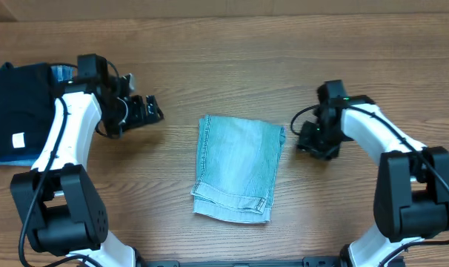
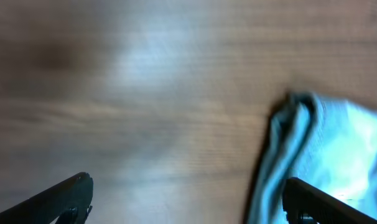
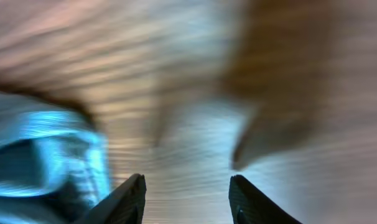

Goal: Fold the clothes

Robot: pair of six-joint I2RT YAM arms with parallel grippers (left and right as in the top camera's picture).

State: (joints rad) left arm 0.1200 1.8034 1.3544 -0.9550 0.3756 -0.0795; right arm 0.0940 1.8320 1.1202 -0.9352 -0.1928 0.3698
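Note:
The folded side edge of the denim shorts (image 1: 238,167) faces my left gripper. My left gripper will next grab the shorts by that edge, layers together, to stack them on the black garment.
The light, washed-blue denim shorts (image 1: 238,167) lie folded into a compact rectangle at the table's middle, cuffed hems toward the front. My left gripper (image 1: 152,111) is open and empty, left of the shorts and apart from them. In the left wrist view a corner of the shorts (image 2: 328,155) shows at the right, behind my open fingers (image 2: 188,190). My right gripper (image 1: 307,141) is open and empty, just right of the shorts' upper right corner. In the right wrist view the shorts (image 3: 45,155) are a blurred blue mass at the left of my open fingers (image 3: 187,186).
A folded black garment with a small white tag (image 1: 17,111) lies at the far left edge on a darker blue piece (image 1: 61,73). Bare wooden table (image 1: 232,59) surrounds the shorts.

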